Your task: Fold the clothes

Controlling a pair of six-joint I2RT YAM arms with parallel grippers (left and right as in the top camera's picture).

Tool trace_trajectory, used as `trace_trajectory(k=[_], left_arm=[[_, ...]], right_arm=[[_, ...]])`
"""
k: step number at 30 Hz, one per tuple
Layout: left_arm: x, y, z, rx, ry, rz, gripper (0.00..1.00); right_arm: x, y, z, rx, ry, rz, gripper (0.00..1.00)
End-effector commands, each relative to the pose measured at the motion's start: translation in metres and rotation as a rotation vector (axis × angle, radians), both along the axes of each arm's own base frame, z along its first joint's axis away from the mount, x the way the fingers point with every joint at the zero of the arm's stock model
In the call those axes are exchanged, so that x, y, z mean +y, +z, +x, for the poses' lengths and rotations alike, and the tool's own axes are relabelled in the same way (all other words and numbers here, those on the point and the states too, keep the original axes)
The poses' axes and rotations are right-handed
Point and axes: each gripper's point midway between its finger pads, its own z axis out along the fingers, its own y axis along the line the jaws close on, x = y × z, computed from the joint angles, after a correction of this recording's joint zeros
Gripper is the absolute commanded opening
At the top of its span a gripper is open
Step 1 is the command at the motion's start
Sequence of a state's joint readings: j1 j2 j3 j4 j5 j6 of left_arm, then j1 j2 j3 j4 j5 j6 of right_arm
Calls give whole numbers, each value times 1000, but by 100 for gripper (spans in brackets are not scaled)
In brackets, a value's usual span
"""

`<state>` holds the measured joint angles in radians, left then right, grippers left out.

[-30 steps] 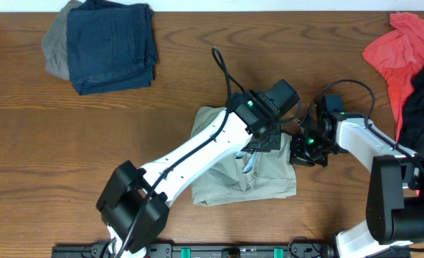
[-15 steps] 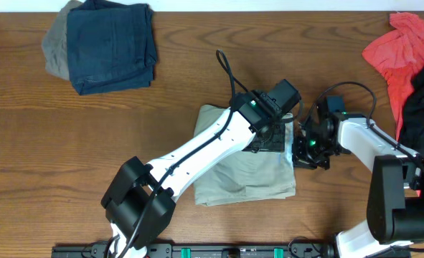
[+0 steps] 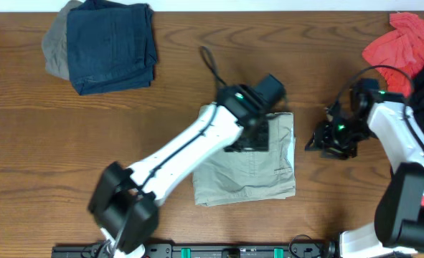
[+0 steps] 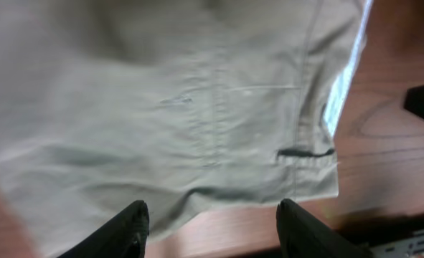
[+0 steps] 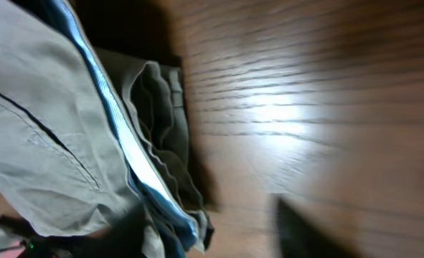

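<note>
I'll grab the folded shorts' far-edge corner, away from the waistband, with my left gripper to straighten the fold neatly.
The pale khaki-grey shorts (image 3: 244, 168) lie folded in a flat rectangle at the table's middle. My left gripper (image 3: 249, 137) hovers over their upper part. In the left wrist view its fingers (image 4: 134, 228) are spread wide and hold nothing, with the shorts (image 4: 168, 107) and a belt loop beneath. My right gripper (image 3: 318, 140) is over bare wood to the right of the shorts, apart from them. The right wrist view is blurred. There the gripper (image 5: 212, 233) is open and empty, and the shorts' layered waistband edge (image 5: 68, 143) is at the left.
A dark navy folded garment (image 3: 111, 43) lies on a grey one (image 3: 54, 46) at the back left. A red shirt (image 3: 398, 50) and a black garment (image 3: 423, 100) lie at the right edge. The table is brown wood (image 3: 68, 158).
The right gripper has pulled back to the right, off the shorts' edge. The left gripper has shifted left and back over the shorts. The shorts now lie flat.
</note>
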<state>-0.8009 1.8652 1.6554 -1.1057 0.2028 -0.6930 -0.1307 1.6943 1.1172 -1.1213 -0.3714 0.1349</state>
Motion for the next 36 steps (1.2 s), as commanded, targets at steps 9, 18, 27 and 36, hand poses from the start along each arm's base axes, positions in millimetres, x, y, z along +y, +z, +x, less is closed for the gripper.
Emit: trace_trajectory(k=[9, 18, 27, 36], left_arm=[[51, 6, 48, -81, -10, 27, 13], [44, -40, 67, -36, -68, 39, 10], [58, -107, 92, 42, -12, 85, 6], [119, -138, 115, 127, 138, 122, 6]], right_arm=[[54, 36, -8, -134, 234, 221, 32], [104, 21, -27, -122, 368, 252, 5], [98, -37, -43, -76, 267, 129, 8], [72, -73, -67, 15, 118, -2, 1]])
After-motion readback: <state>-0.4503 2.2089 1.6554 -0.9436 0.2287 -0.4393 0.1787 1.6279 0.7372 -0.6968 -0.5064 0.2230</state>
